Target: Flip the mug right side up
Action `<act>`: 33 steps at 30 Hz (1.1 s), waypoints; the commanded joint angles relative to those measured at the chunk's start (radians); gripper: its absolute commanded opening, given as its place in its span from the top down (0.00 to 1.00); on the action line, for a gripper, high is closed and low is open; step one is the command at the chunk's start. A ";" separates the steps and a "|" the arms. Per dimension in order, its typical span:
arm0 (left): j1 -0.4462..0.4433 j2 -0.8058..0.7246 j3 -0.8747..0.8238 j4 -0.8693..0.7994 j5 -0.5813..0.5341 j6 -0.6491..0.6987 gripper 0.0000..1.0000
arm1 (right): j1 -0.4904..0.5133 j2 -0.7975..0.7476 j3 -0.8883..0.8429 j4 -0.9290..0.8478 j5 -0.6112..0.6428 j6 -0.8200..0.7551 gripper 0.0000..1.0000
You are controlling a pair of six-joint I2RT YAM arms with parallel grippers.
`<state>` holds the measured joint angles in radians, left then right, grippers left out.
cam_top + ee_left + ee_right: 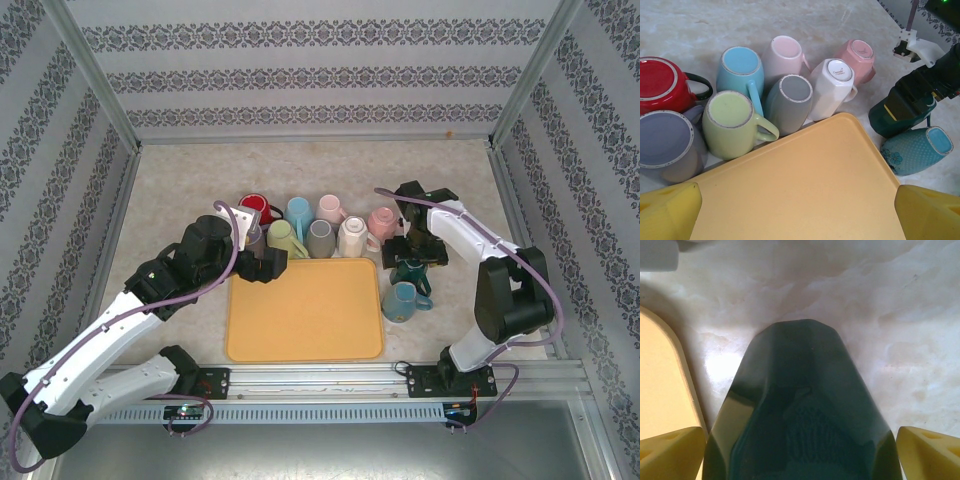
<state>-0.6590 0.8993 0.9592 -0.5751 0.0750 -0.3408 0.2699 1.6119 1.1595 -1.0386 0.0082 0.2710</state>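
My right gripper's finger reaches down over the green mug's side (411, 271) (803, 450), well below its base. My right gripper would hold the mug if it closed now, so it should close on it.
A dark green mug (410, 271) (892, 114) stands on the table just right of the yellow tray (305, 330). My right gripper (413, 252) hangs over it from behind. In the right wrist view the glossy green mug (805, 410) spans the whole gap of the right gripper (801, 436), and the yellow fingertips (675, 445) stand wide at its two sides. Whether the pads touch the mug, I cannot tell. My left gripper (268, 265) (797, 200) is open with nothing in it, above the tray's (805, 180) far left corner.
Several mugs stand upside down along the tray's far edge: red (660, 82), lilac (665, 142), light green (730, 122), light blue (740, 67), grey (792, 100), white (832, 85) and two pink ones. A teal flowered mug (915, 150) (400, 301) stands upside down in front of the green one.
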 commanded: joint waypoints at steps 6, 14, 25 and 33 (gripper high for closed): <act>0.007 -0.010 -0.014 0.020 -0.022 0.019 0.01 | -0.027 0.019 -0.014 0.016 -0.038 0.034 0.15; 0.007 -0.004 -0.015 0.020 -0.037 0.019 0.01 | -0.052 0.000 -0.006 0.012 -0.033 0.042 0.36; 0.007 0.024 -0.015 0.040 -0.003 0.005 0.00 | -0.100 -0.237 0.124 -0.045 -0.008 0.110 0.47; 0.006 0.038 -0.005 0.098 0.108 -0.017 0.00 | -0.098 -0.423 0.354 -0.133 -0.048 0.172 0.50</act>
<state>-0.6590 0.9306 0.9501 -0.5285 0.1028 -0.3492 0.1738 1.2522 1.4296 -1.1191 -0.0216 0.3988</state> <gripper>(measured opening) 0.998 0.715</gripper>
